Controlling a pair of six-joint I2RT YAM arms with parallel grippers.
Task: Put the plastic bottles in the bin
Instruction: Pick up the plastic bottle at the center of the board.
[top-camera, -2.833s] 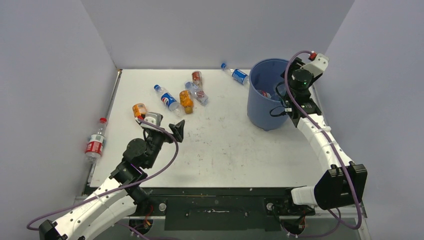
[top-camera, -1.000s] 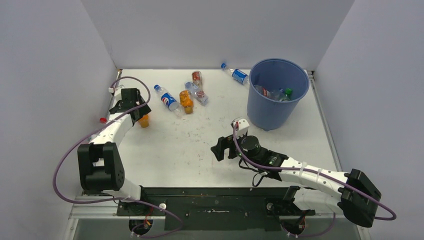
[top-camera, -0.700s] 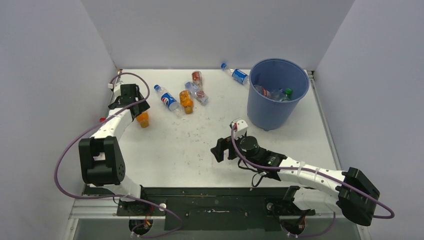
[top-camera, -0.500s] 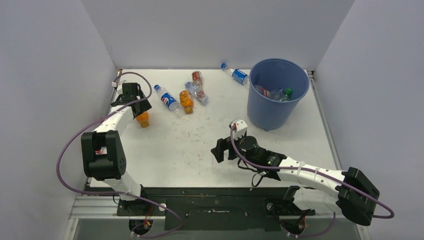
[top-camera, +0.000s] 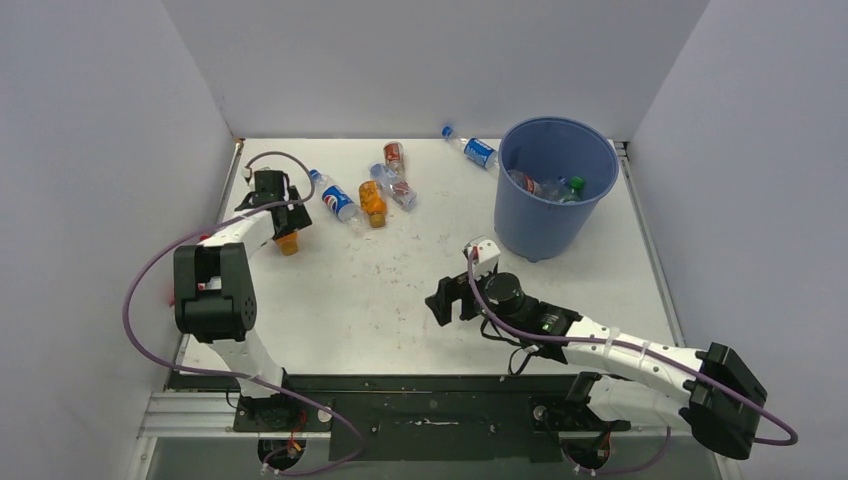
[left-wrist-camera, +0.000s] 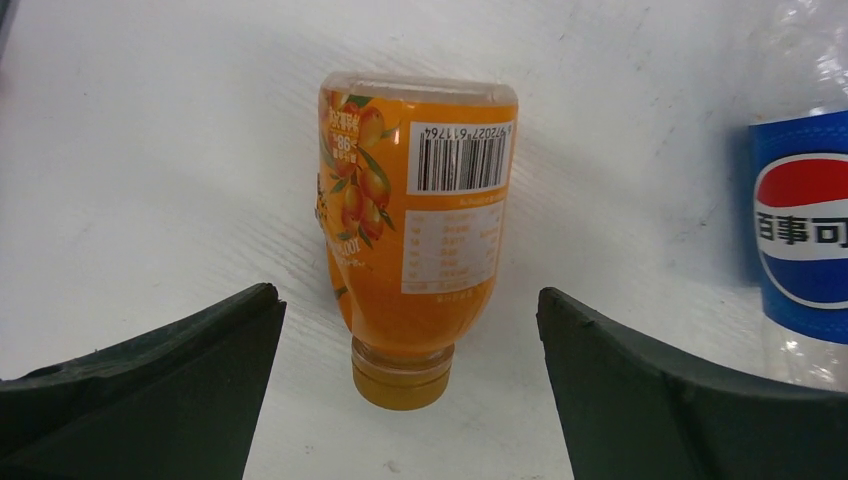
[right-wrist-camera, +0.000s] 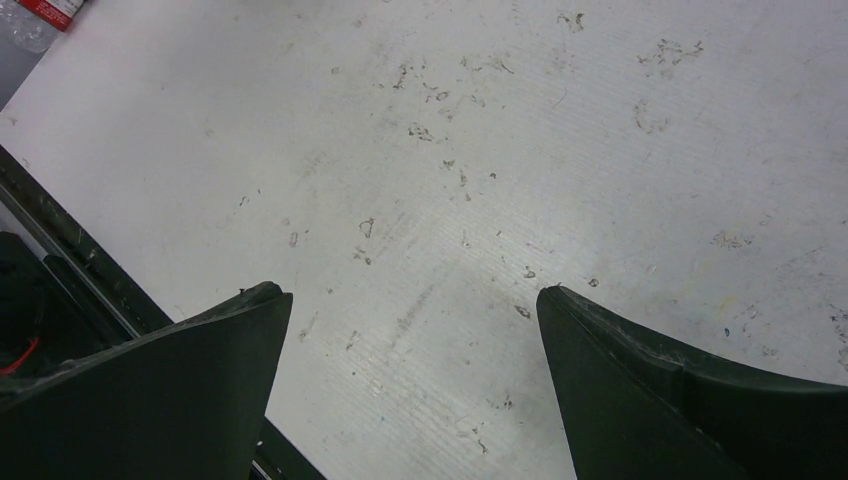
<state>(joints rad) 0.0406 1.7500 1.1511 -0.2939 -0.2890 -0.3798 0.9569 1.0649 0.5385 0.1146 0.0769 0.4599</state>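
My left fingers are still above the sides of the orange bottle, so it is too early to close on the bottle; my left gripper comes down first.
An orange bottle (left-wrist-camera: 415, 230) lies on the table with its yellow cap toward my left wrist camera. It also shows in the top view (top-camera: 288, 240). My left gripper (left-wrist-camera: 407, 293) is open, its jaws either side of the cap end and not touching it; in the top view (top-camera: 283, 218) it hovers over the bottle. A Pepsi bottle (left-wrist-camera: 800, 240) lies just right of it. The blue bin (top-camera: 530, 235) stands at the back right with several bottles (top-camera: 540, 186) inside. My right gripper (top-camera: 440, 300) is open and empty over bare table (right-wrist-camera: 410, 291).
More bottles lie at the back: a Pepsi one (top-camera: 335, 198), an orange one (top-camera: 372, 200), a clear one (top-camera: 395, 187), a red-labelled one (top-camera: 394, 155) and a Pepsi one (top-camera: 472, 148) beside the bin. A red-labelled bottle (right-wrist-camera: 45, 10) lies by the left edge. Grey walls enclose the table.
My left gripper has swung from the front left to the orange bottle and edged right over it. My right arm has left the bin, come to the table's middle, and has barely moved since.
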